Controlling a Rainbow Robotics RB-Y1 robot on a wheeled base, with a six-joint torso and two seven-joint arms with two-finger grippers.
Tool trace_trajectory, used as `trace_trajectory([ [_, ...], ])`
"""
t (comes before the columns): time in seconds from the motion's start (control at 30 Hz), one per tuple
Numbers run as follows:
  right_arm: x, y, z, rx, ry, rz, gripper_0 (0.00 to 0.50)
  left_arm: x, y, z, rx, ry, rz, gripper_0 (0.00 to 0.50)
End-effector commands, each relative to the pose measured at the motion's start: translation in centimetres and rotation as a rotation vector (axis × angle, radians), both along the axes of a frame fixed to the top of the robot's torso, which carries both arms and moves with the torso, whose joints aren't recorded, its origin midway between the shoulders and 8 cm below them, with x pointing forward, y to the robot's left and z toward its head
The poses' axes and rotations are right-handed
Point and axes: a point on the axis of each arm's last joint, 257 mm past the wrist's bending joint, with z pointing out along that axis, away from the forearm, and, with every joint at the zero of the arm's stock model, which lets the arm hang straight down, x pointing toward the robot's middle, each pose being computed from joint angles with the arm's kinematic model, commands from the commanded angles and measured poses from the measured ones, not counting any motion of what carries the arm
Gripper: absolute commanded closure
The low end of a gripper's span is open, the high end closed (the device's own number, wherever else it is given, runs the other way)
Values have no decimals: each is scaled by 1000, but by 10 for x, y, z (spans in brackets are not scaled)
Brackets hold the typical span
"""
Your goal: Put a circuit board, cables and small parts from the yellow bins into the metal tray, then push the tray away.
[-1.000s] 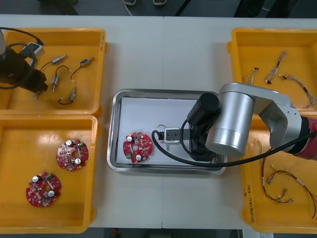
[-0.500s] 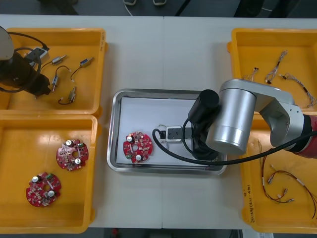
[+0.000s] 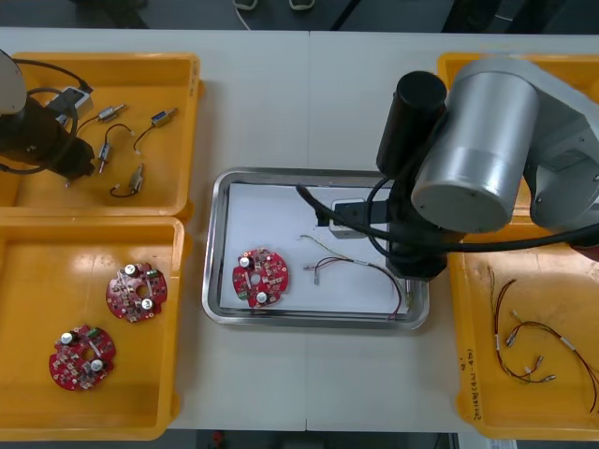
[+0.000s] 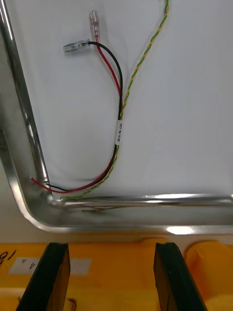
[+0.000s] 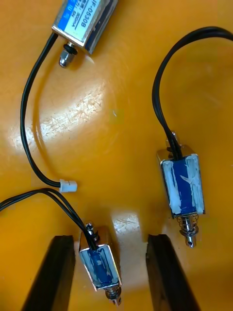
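Note:
My left gripper should next pick up the small metal part by its boxy body [image 5: 101, 267], to add it to the metal tray.
The metal tray [image 3: 217, 245], white inside, holds a round red circuit board [image 3: 260, 277] and a red, black and yellow-green cable [image 3: 359, 268]. My right arm [image 3: 487, 150] is raised over the tray's right end. In the right wrist view my right gripper [image 4: 110, 248] is open and holds nothing, above the yellow bin rim just outside the tray's corner [image 4: 43, 214]; the cable [image 4: 118, 131] lies beyond it. My left gripper [image 3: 82, 161] is in the upper left bin. It is open [image 5: 109, 238], with a small metal part [image 5: 99, 260] lying between the fingers.
More small metal parts [image 5: 183, 187] [image 3: 164, 117] with black leads lie in the upper left bin [image 3: 178, 65]. The lower left bin [image 3: 28, 271] holds two circuit boards [image 3: 137, 292] [image 3: 82, 355]. Both right bins [image 3: 449, 75] [image 3: 473, 383] hold cables.
My right arm has risen and pulled back to the right from low over the tray, leaving the cable lying in it. My left gripper moved slightly down among the small parts.

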Motion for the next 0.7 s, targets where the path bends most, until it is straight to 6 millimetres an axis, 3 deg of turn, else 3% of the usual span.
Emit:
trace_trajectory([
  [0.03,10,25,57,133,-82,-6,0,2,-1,-4,19,-11,-23,194],
  [0.17,16,29,88,212,-142,-20,0,1,1,-8,22,-13,-26,497],
  [0.43,36,10,137,315,-242,-106,0,-3,15,2,41,-11,-28,500],
  [0.7,62,-43,172,359,-311,-276,0,-23,29,50,64,17,-50,500],
])
